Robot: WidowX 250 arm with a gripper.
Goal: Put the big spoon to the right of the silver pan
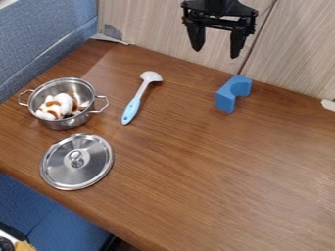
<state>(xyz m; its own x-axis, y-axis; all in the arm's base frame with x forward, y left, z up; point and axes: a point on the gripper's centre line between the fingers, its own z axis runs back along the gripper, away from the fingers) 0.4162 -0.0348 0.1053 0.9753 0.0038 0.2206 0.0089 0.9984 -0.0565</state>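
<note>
My gripper needs to grab the big spoon's white head next, so that it can set down the big spoon (141, 94) beside the silver pan.
The gripper (217, 45) hangs at the top of the view, above the table's back edge, its two fingers apart with nothing between them. Below it and to the left, a big spoon (141, 94) with a white head and a light blue handle lies on the table, head toward the back. Left of the spoon stands the silver pan (62, 122), with two side handles and a white and brown toy inside. The spoon and pan are apart.
A silver lid (76, 162) with a knob lies in front of the pan. A blue arch-shaped block (232, 93) stands right of the spoon, near the back edge. The wooden table (216, 181) meets a panelled wall behind.
</note>
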